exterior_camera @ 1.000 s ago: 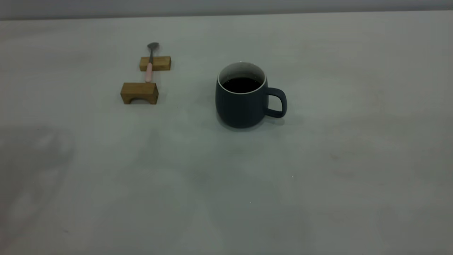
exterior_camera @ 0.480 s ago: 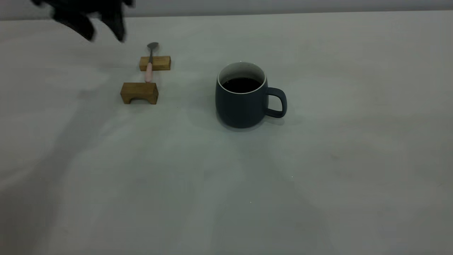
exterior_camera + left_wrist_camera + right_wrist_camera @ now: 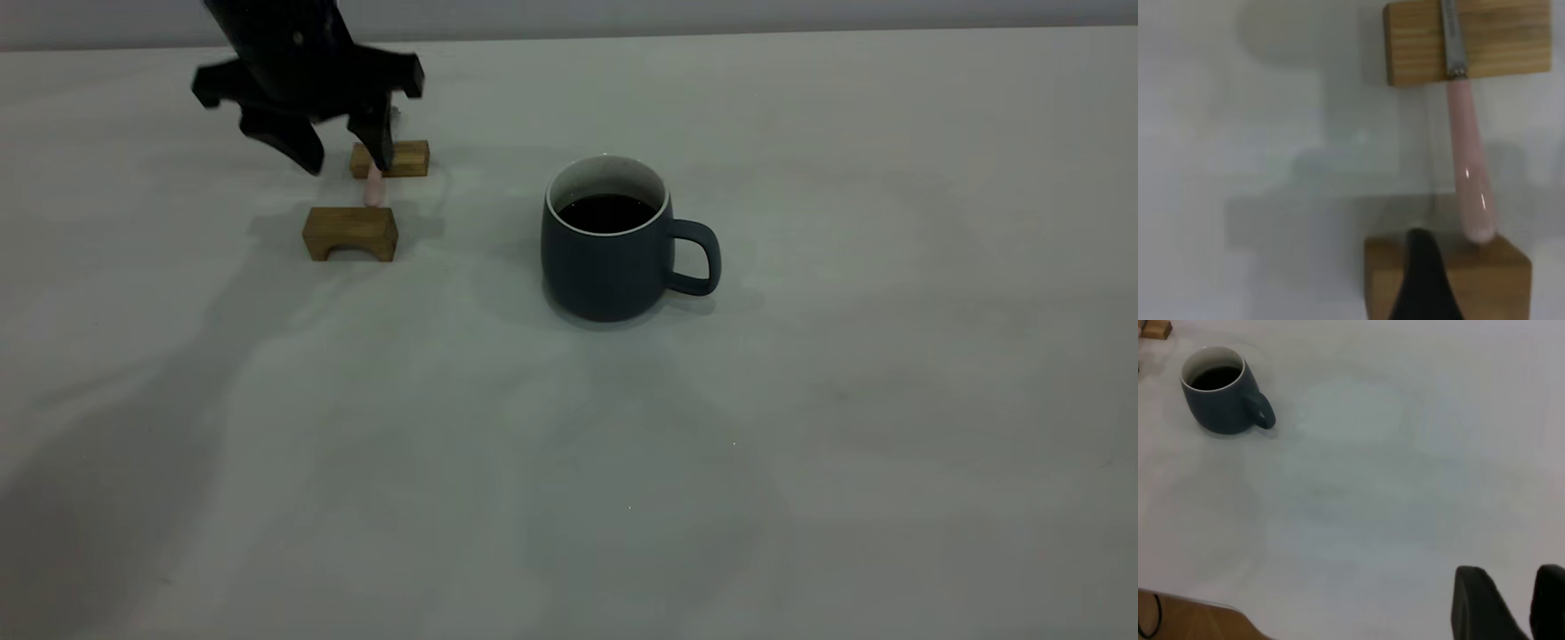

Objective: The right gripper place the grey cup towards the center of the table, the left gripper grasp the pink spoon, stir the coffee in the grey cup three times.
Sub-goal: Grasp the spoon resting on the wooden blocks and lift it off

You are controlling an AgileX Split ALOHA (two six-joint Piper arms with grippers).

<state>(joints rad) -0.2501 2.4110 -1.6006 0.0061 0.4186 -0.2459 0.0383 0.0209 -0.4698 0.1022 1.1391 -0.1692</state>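
Note:
I will next grab the pink spoon's pink handle [image 3: 374, 187] with my left gripper, so the spoon can stir the coffee in the grey cup [image 3: 609, 258].
The grey cup [image 3: 609, 258] stands near the middle of the table [image 3: 800, 400], its handle pointing right and dark coffee [image 3: 607, 212] inside; the right wrist view also shows the cup [image 3: 1221, 397]. The pink spoon [image 3: 374, 188] lies bridged across two wooden blocks, and in the left wrist view its pink handle [image 3: 1469, 160] and metal neck are plain. My left gripper [image 3: 347, 160] hangs open just above the spoon, one finger to each side, hiding the spoon's bowl. A single fingertip [image 3: 1421, 267] shows over the near block. My right gripper [image 3: 1511, 577] is far from the cup, empty, fingers slightly apart.
The spoon rests on a far wooden block [image 3: 404, 158] and a near, arch-shaped wooden block [image 3: 350, 233]. In the right wrist view the table's edge [image 3: 1205, 603] shows, with brown floor and a cable [image 3: 1148, 620] beyond it.
My left gripper came in from the upper left and moved right and down to hang over the spoon. Cup, spoon and blocks have not moved.

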